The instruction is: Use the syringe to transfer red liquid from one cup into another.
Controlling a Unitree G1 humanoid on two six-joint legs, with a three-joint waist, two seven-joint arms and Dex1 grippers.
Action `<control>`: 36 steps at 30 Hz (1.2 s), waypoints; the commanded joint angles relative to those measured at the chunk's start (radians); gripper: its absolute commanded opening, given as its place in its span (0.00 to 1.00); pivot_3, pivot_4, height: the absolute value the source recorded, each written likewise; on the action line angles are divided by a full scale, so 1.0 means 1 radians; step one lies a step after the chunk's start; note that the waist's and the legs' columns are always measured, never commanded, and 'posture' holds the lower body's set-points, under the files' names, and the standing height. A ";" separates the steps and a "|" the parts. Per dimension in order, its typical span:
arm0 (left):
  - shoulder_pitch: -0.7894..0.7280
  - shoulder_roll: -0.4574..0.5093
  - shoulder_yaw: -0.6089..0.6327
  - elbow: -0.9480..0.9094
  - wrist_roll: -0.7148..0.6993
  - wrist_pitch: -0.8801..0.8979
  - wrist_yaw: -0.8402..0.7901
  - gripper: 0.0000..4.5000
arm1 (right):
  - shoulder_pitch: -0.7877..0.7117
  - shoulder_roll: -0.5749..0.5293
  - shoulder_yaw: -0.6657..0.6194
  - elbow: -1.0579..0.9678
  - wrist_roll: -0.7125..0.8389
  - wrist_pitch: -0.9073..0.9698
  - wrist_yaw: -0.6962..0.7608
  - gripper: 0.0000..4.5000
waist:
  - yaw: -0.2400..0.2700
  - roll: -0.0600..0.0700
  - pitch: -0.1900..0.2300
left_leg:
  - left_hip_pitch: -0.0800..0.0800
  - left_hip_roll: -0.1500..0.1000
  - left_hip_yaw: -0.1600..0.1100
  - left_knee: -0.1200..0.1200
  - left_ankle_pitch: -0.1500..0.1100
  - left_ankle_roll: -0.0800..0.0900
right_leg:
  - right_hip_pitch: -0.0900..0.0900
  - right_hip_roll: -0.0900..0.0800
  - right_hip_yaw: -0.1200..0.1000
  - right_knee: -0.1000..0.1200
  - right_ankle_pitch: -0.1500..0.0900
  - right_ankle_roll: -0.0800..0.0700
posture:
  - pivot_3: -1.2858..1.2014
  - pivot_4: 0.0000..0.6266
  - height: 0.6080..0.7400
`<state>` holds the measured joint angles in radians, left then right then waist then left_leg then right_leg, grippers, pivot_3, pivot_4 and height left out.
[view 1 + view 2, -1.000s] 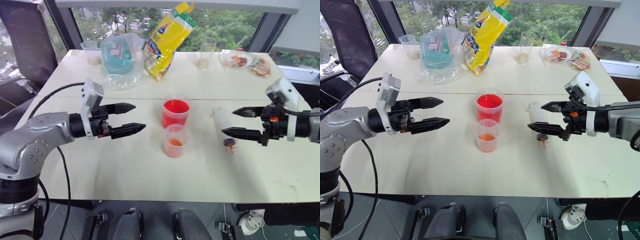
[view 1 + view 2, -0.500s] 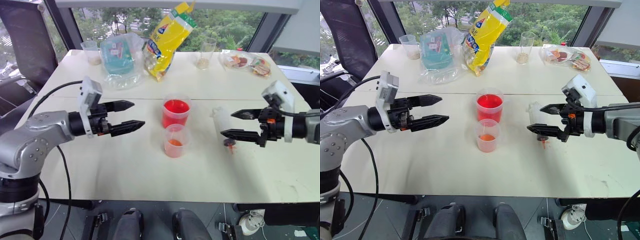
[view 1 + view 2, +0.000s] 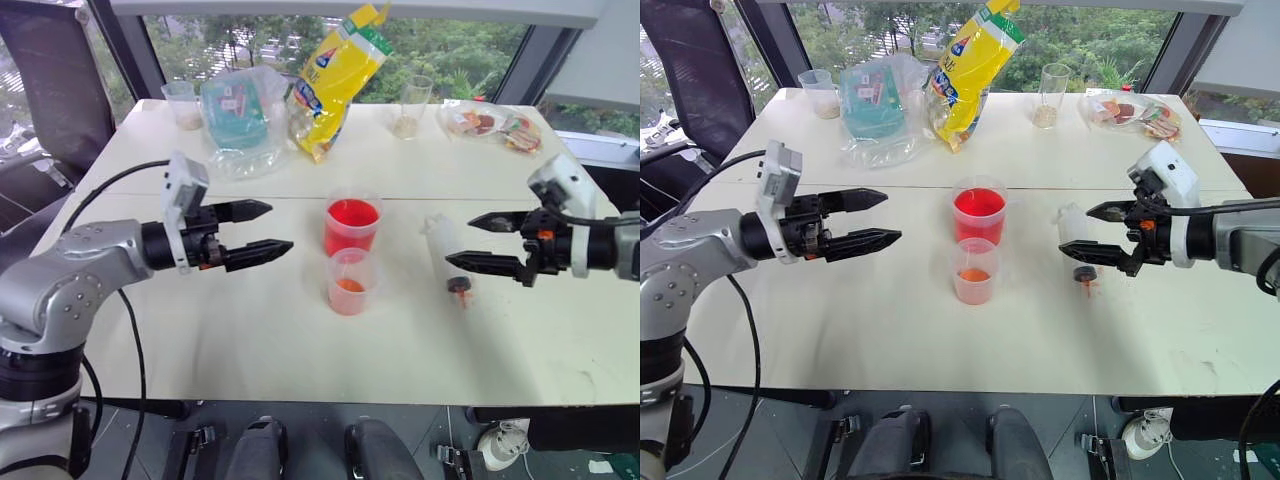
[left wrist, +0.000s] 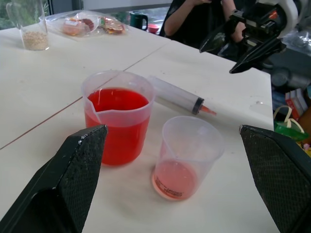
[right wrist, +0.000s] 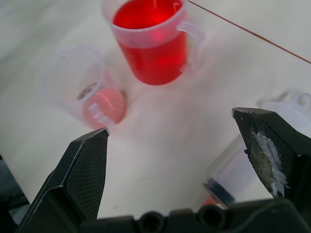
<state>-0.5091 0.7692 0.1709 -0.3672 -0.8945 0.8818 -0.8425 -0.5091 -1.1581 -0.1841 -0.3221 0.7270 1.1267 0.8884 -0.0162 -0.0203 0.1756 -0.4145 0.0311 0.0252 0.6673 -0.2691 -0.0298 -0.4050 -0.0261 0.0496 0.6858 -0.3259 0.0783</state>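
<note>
My right gripper grabs the syringe by the clean middle of its clear body next, since red liquid smears the syringe's tip end (image 3: 461,293).
On the pale table (image 3: 250,330) stands the larger handled cup (image 3: 351,228), well filled with red liquid (image 3: 351,213). Just in front of it is the smaller cup (image 3: 349,282) with a thin orange-red layer at its bottom. To their right the syringe (image 3: 444,255) lies flat, its orange tip toward the table's near edge. My right gripper (image 3: 459,241) hovers open just above and right of the syringe, holding nothing. Left of the cups, my left gripper (image 3: 280,226) is held level, open and empty, pointing at them.
At the back of the table are a yellow snack bag (image 3: 335,75), a clear bag with a teal box (image 3: 238,115), two glasses with beige contents (image 3: 183,103) (image 3: 410,105) and wrapped snacks (image 3: 490,125). A black chair (image 3: 50,80) stands at the left.
</note>
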 commanded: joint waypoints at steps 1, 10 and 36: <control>-0.021 -0.008 0.001 -0.016 0.008 -0.031 0.000 1.00 | -0.103 0.000 0.051 0.057 -0.024 0.053 -0.031 0.99 | -0.001 0.000 0.000 | 0.000 0.000 0.000 0.000 0.000 0.000 | 0.000 0.000 0.000 0.000 0.000 0.000 | 0.52 0.24 1.00; -0.043 -0.067 -0.045 0.011 0.061 -0.090 -0.002 1.00 | -0.495 0.194 0.303 0.450 -0.198 0.364 -0.226 0.99 | -0.004 0.000 0.000 | 0.001 0.000 0.001 0.000 0.000 0.000 | 0.000 0.000 0.001 0.000 0.000 0.000 | 0.52 0.24 1.00; 0.021 -0.092 -0.028 -0.059 0.088 -0.142 0.064 1.00 | -0.694 0.503 0.493 1.135 -0.542 0.122 -0.222 0.59 | -0.004 0.000 0.000 | -0.003 0.000 0.002 -0.001 0.000 0.000 | -0.004 0.000 0.001 0.000 0.000 0.000 | 0.52 0.24 1.00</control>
<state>-0.4838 0.6668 0.1135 -0.3961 -0.8031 0.7580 -0.7816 -1.1735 -0.6533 0.3085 0.8050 0.2080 1.2667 0.6509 -0.0199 -0.0202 0.1756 -0.4174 0.0309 0.0270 0.6666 -0.2692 -0.0297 -0.4091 -0.0262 0.0504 0.6863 -0.3258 0.0781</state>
